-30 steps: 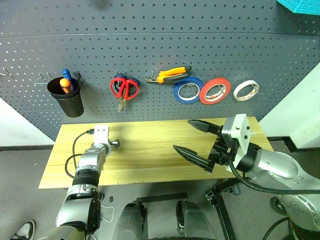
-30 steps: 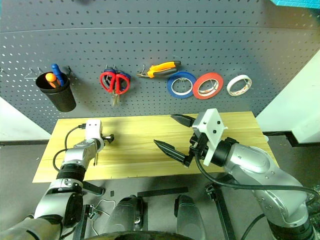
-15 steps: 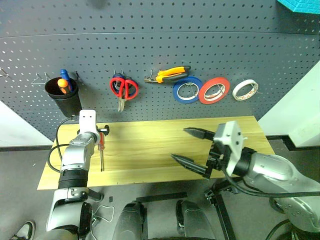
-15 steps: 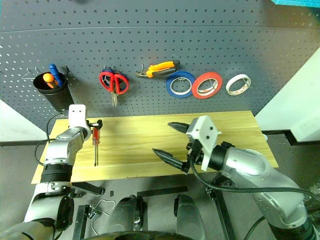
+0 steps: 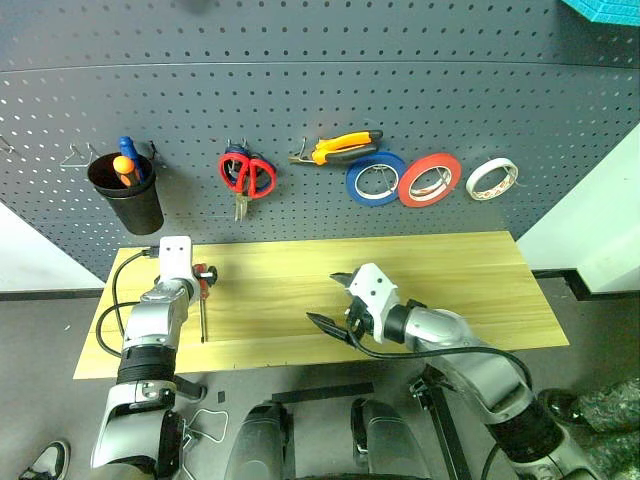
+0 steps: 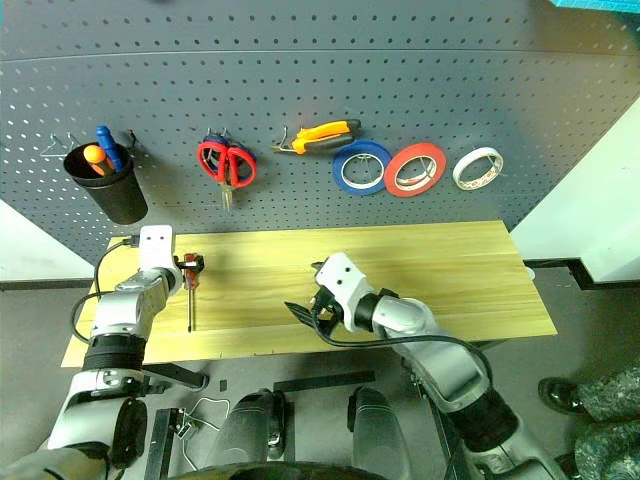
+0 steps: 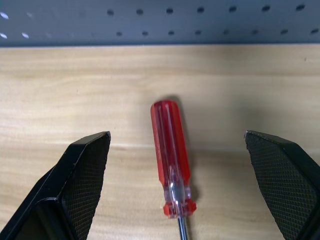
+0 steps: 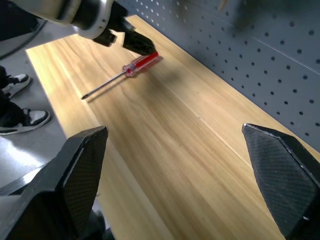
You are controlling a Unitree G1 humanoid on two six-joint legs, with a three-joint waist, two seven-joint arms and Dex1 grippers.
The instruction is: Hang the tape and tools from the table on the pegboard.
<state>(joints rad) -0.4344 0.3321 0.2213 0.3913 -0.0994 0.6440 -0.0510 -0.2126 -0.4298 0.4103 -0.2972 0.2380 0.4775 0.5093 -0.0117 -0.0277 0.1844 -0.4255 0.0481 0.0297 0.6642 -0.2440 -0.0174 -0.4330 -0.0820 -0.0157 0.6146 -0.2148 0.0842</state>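
My left gripper's fingers are still above the red handle between them, so it isn't time to close yet. They would miss the handle now and should go lower first.
A slim screwdriver (image 5: 203,305) with a translucent red handle (image 7: 171,160) lies on the light wooden table (image 5: 450,270) near its left end. My left gripper (image 5: 204,274) hangs open over the handle end, and the handle lies in the gap between the two fingers, untouched. My right gripper (image 5: 330,300) is open and empty, low over the middle of the table. On the dark grey pegboard (image 5: 500,90) hang red-handled scissors (image 5: 248,175), orange-and-black pliers (image 5: 340,150) and the whitish tape (image 5: 492,178).
A blue roll (image 5: 375,181) and a red roll (image 5: 430,180) hang between the pliers and the tape. A black cup (image 5: 128,197) holding screwdrivers hangs at the board's left. The table's front edge runs just below my right gripper.
My right gripper has dropped and swung left, from the table's right part to low over its middle. My left arm has shifted left, and the screwdriver now shows on the table.
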